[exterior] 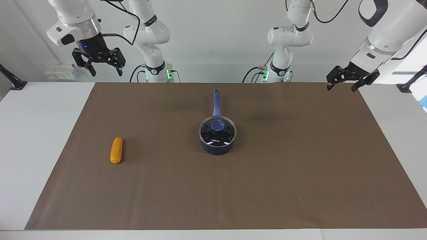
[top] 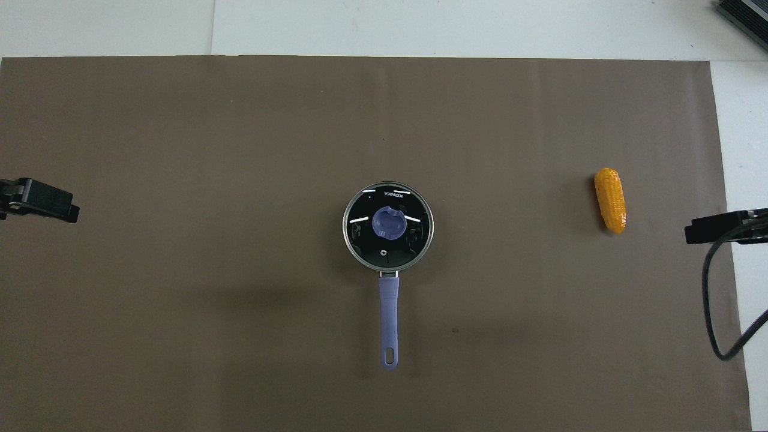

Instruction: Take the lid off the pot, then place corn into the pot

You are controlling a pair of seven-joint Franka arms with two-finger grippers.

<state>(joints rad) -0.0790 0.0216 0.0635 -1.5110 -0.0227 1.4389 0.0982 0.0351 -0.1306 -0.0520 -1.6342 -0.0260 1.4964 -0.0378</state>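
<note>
My left gripper grabs the glass lid by its narrow blue knob [top: 389,223] next, since the lid is too wide for the gripper's fingers.
The dark blue pot [exterior: 217,149] stands in the middle of the brown mat, its long handle [top: 389,312] pointing toward the robots. The glass lid [exterior: 217,130] with its blue knob [top: 389,222] sits on the pot. The yellow corn [exterior: 116,150] lies on the mat toward the right arm's end; it also shows in the overhead view [top: 610,200]. My right gripper [exterior: 106,71] hangs open and empty, high over the mat's edge at the right arm's end. My left gripper [exterior: 341,88] is open and empty, high over the mat's edge at the left arm's end. Both arms wait.
The brown mat [exterior: 267,186] covers most of the white table [exterior: 33,133]. A black cable [top: 714,300] hangs by the right gripper. A dark object [top: 744,15] sits at the table's corner farthest from the robots, at the right arm's end.
</note>
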